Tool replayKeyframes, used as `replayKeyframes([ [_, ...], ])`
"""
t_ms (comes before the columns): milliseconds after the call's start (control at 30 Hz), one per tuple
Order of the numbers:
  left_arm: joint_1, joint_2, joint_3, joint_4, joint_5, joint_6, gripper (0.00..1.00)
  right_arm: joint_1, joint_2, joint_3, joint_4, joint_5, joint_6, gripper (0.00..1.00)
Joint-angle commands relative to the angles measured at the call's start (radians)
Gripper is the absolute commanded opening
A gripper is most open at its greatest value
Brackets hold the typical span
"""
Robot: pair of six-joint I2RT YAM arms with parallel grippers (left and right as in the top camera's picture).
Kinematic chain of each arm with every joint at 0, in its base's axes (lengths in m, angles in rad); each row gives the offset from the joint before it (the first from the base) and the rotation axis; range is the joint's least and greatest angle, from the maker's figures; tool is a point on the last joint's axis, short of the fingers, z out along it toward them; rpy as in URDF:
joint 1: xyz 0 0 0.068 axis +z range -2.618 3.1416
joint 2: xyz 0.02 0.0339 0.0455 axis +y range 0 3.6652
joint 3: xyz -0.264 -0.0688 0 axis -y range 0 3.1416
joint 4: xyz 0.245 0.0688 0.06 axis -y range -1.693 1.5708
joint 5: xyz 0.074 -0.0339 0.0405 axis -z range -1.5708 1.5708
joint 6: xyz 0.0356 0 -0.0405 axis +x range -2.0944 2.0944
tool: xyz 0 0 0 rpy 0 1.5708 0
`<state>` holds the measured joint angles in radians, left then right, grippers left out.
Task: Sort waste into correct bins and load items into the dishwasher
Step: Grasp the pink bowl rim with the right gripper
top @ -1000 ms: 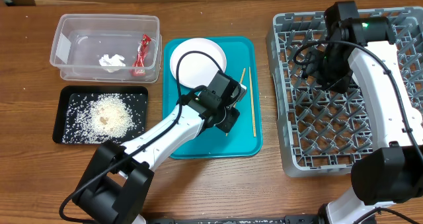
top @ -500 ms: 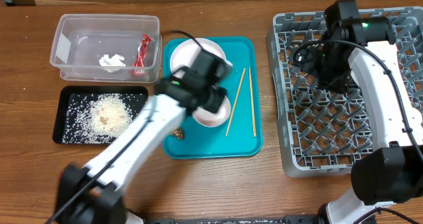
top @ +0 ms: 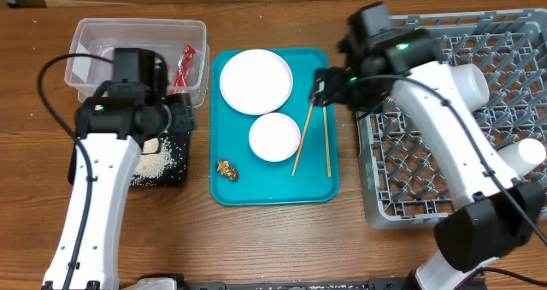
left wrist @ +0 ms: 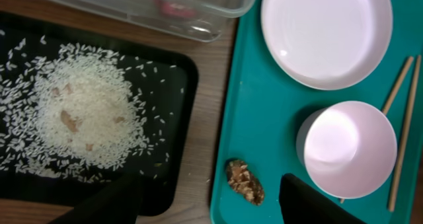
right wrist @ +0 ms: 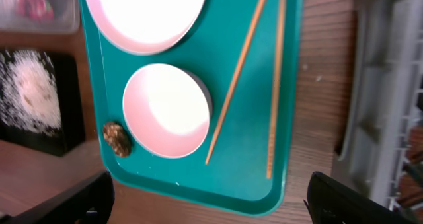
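Observation:
The robot has to load the white bowl into the rack (top: pixel 427 162) with the bowl's body free, so its right gripper needs to pinch the white bowl's rim (top: pixel 298 138) on the side by the chopsticks.
My left gripper (top: pixel 175 121) hangs open over the black tray (top: pixel 175 177) of rice grains (left wrist: pixel 86 115), holding nothing. Its fingers (left wrist: pixel 310 201) straddle the tray's edge and a brown food lump (left wrist: pixel 244 181) on the teal tray (top: pixel 316 187). A white plate (top: pixel 255 81), a white bowl (top: pixel 274 137) and two chopsticks (top: pixel 326 145) lie on the teal tray. My right gripper (top: pixel 323 86) stands open above the chopsticks' (right wrist: pixel 238 78) far ends, nothing in it. The clear tub (top: pixel 94 38) holds a red wrapper (top: pixel 185 68). The grey dish rack (top: pixel 427 162) stands at right.
Two white vessels (top: pixel 466 80) (top: pixel 523 156) sit in the rack. The tub and black tray sit close together at the left, the teal tray (right wrist: pixel 244 184) between them and the rack. A strip of bare wood (right wrist: pixel 317 92) separates the teal tray from the rack.
My left arm swung left from the teal tray to the black tray and its jaws opened, leaving the bowl on the teal tray. My right arm moved left from the rack to over the chopsticks.

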<state>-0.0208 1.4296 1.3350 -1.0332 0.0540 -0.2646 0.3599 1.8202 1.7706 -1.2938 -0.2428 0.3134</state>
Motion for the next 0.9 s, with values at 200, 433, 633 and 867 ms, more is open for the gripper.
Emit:
replayKeyframes([
  [200, 0.027, 0.007, 0.009, -0.014, 0.025, -0.021, 0.72, 0.11, 0.152, -0.04, 0.016, 0.051, 0.013, 0.89],
  [433, 0.027, 0.007, 0.009, -0.015, 0.025, -0.021, 0.74, 0.128, 0.248, -0.122, 0.068, 0.023, 0.058, 0.83],
  [633, 0.027, 0.006, 0.009, -0.014, 0.025, -0.021, 0.75, 0.13, 0.268, -0.154, 0.119, 0.021, 0.058, 0.67],
  [867, 0.027, 0.007, 0.009, -0.014, 0.025, -0.021, 0.75, 0.13, 0.268, -0.156, 0.134, 0.02, 0.063, 0.64],
])
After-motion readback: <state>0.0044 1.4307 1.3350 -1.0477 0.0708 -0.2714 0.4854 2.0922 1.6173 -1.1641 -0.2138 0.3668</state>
